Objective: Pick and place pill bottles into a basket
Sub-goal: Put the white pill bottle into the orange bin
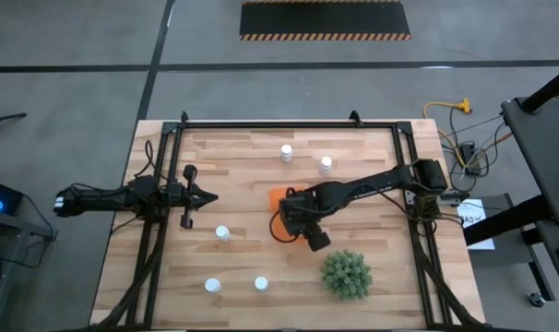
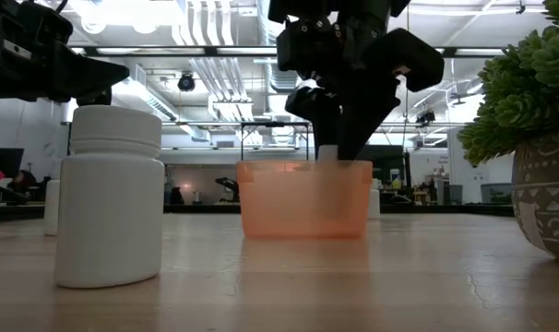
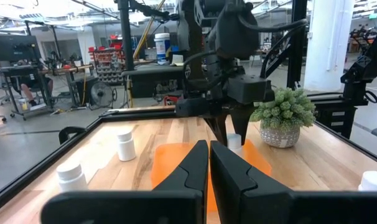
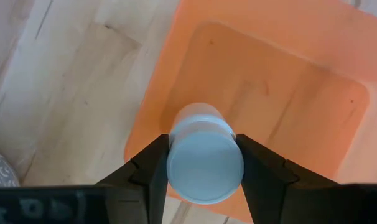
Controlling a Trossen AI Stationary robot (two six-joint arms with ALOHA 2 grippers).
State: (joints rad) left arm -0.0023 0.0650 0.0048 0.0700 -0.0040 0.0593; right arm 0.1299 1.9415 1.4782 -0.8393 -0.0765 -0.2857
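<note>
The robot's right gripper should open, because the bottle's base is inside the orange basket's corner in the right wrist view, so the bottle would stand.
The orange basket stands at the table's middle; it also shows in the low view. My right gripper is above the basket's corner, shut on a white pill bottle. Five more white bottles stand upright on the table: two at the far side, one left of the basket, and two near the front edge. My left gripper is shut and empty, left of the basket. My right gripper pinches the bottle's cap by two opposite sides between its two fingers. The fingers come from above and point down. The bottle stays upright with its lower part inside the basket's corner. I cannot tell whether it touches the basket's floor.
A round green spiky plant in a pot stands near the front right, close to my right arm. A black frame runs around the tabletop. In the low view one bottle stands close to the camera.
</note>
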